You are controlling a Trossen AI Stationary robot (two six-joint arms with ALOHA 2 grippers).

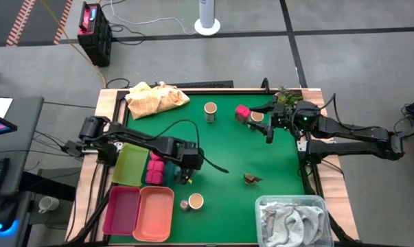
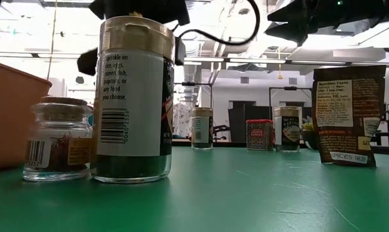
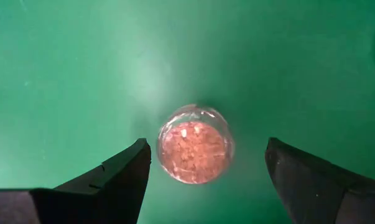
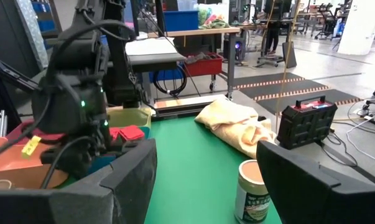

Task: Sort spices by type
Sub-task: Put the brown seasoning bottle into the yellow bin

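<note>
The small clear jar needs to be sorted into the yellow-green tray, so my left gripper will grab it by its round side.
A small round clear jar with a cork lid stands on the green mat, seen from above in the left wrist view. My left gripper hangs open over it, one finger on either side, touching nothing. In the high view this gripper is beside the trays. Near the table's front edge stand a tan-lidded jar and a tiny jar. A brown packet stands upright mid-mat. At the far right my right gripper waits open and level, by a pink-red packet and a jar. Another jar stands farther left.
Trays line the left edge: yellow-green, one with pink-red packets, pink and salmon. A yellow cloth lies at the far left. A clear bin holds a grey-white towel at the near right.
</note>
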